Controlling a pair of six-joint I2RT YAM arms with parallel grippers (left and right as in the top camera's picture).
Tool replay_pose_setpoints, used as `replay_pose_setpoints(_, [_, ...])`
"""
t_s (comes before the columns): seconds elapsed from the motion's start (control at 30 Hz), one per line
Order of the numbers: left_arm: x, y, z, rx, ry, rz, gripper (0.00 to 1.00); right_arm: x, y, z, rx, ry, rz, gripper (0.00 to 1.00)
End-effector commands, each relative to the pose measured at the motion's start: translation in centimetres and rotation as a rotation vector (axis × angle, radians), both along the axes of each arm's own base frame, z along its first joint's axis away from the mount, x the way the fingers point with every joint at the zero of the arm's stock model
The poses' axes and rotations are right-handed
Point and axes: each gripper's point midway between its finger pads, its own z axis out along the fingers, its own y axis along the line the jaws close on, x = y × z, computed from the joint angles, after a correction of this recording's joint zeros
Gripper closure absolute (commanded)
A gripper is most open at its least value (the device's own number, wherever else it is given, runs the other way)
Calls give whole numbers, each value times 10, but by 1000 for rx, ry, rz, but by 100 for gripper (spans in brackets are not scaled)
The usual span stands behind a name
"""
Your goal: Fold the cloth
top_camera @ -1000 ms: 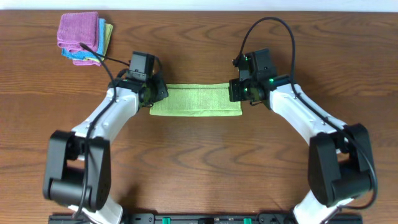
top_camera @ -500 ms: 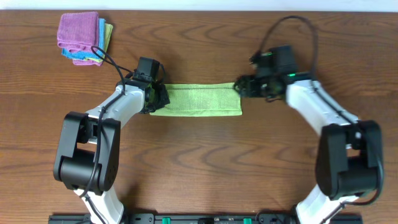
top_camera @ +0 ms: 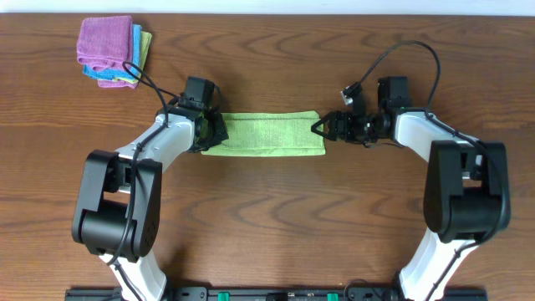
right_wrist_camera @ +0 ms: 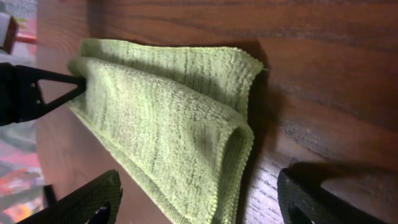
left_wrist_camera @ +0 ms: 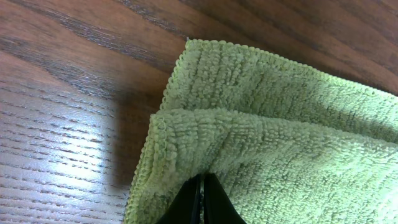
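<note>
The robot's right gripper should next fold the end over the cloth, so it needs to grab the lime-green cloth's doubled end [top_camera: 320,135] [right_wrist_camera: 227,169] with the layers together.
The lime-green cloth [top_camera: 263,134] lies on the table folded into a long narrow strip. My left gripper [top_camera: 209,134] is at its left end. In the left wrist view its fingertips [left_wrist_camera: 203,186] are pressed together, resting on top of the cloth [left_wrist_camera: 280,124]. My right gripper [top_camera: 322,128] hovers just off the strip's right end, open. In the right wrist view its fingers [right_wrist_camera: 93,199] stand wide apart on either side of the doubled cloth end [right_wrist_camera: 168,118] without touching it. The left gripper's dark fingers [right_wrist_camera: 37,93] show at the strip's far end.
A stack of folded cloths [top_camera: 113,50], purple on top with blue and green below, sits at the back left corner. Bare wooden table [top_camera: 267,209] surrounds the strip. Cables loop above both wrists.
My right gripper opened, let go of the cloth's right end and drew back to the right, turning its wrist. The left gripper stayed shut at the left end.
</note>
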Motion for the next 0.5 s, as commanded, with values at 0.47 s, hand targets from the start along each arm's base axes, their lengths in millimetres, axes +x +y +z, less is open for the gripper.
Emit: replay_pose_setpoints(0.47, [-3,3,-15,23,37,5,94,-18,23,-42,46,134,33,50])
